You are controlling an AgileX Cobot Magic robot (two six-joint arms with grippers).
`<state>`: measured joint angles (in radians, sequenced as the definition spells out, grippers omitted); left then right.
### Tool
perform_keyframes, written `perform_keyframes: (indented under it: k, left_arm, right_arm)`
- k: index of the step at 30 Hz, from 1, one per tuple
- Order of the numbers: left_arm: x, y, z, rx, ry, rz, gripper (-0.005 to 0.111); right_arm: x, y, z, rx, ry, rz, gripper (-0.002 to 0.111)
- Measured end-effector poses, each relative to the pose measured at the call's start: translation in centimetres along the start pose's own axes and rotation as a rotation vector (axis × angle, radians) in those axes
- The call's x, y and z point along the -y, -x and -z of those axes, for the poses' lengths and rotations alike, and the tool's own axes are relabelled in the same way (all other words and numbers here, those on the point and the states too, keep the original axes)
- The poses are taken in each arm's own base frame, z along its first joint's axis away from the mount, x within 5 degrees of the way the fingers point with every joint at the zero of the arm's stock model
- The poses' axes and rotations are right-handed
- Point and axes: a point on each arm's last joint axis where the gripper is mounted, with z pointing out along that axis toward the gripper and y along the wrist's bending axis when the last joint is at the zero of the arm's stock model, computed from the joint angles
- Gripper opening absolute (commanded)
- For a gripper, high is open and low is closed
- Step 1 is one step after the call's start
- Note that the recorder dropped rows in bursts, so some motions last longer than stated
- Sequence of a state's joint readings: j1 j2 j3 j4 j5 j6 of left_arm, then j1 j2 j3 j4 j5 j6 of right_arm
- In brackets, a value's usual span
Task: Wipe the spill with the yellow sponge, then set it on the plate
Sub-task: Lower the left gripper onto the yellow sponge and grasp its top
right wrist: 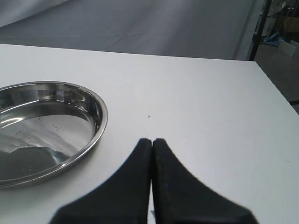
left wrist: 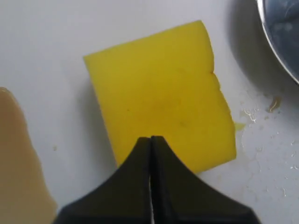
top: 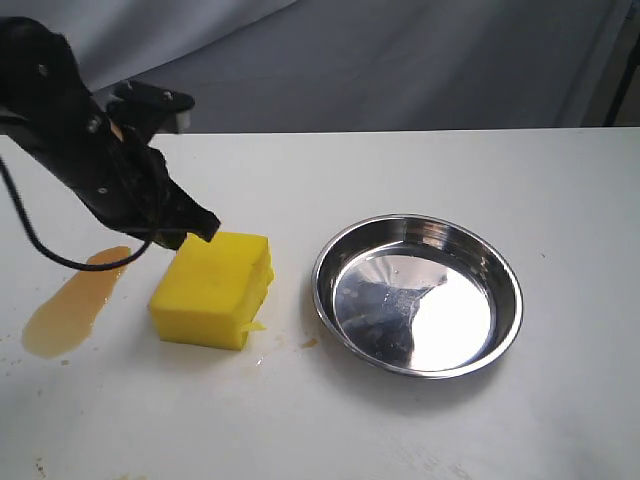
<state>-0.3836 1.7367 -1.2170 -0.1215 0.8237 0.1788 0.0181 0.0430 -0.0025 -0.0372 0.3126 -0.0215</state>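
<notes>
The bottom of the yellow sponge should stay free to wipe the spill (top: 72,305). My left gripper needs to pick up the yellow sponge by the middle of its top side (top: 213,273) next.
The yellow sponge (top: 215,288) (left wrist: 161,116) lies flat on the white table between the spill and the plate. An amber spill (top: 72,305) (left wrist: 18,163) stretches to the sponge's left. The shiny steel plate (top: 345,244) (left wrist: 275,42) (right wrist: 96,105) sits to the sponge's right and holds nothing. My left gripper (top: 200,227) (left wrist: 151,138) is shut with nothing in it, its tips well above the sponge. My right gripper (right wrist: 152,140) is shut and holds nothing, over bare table beside the plate; the exterior view does not show it.
Small yellow crumbs and droplets (top: 308,342) (left wrist: 273,103) lie between sponge and plate. A black cable (top: 40,250) hangs from the left arm over the table. The table's far edge meets a grey backdrop (top: 400,60).
</notes>
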Motion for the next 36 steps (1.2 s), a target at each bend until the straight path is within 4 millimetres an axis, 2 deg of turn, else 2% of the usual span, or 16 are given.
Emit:
perform_keyframes:
  k: [3, 5, 10, 13, 17, 19, 28, 36]
  left_arm:
    - [-0.1, -0.1, -2.7, -0.076, -0.024, 0.002, 0.001]
    - [-0.2, -0.2, -3.9, -0.108, -0.028, -0.001, 0.004]
    - [-0.2, 0.1, -4.2, -0.102, -0.027, -0.009, 0.018]
    - [-0.3, 0.5, -4.0, -0.079, -0.024, -0.011, 0.037]
    - [-0.2, 0.9, -4.0, -0.043, -0.035, -0.003, 0.072]
    - [-0.1, 1.1, -4.0, -0.025, -0.047, -0.006, 0.082]
    - [0.2, 1.4, -4.1, 0.016, -0.071, -0.017, 0.083]
    - [0.0, 1.2, -5.9, -0.019, -0.074, -0.015, 0.083]
  right_arm:
    - [0.0, 0.0, 0.0, 0.000, 0.000, 0.000, 0.000]
    - [0.0, 0.0, 0.0, 0.000, 0.000, 0.000, 0.000]
    - [0.0, 0.0, 0.0, 0.000, 0.000, 0.000, 0.000]
    - [0.0, 0.0, 0.0, 0.000, 0.000, 0.000, 0.000]
    - [0.0, 0.0, 0.0, 0.000, 0.000, 0.000, 0.000]
    - [0.0, 0.0, 0.0, 0.000, 0.000, 0.000, 0.000]
    - [0.0, 0.0, 0.0, 0.000, 0.000, 0.000, 0.000]
    - [0.0, 0.0, 0.0, 0.000, 0.000, 0.000, 0.000]
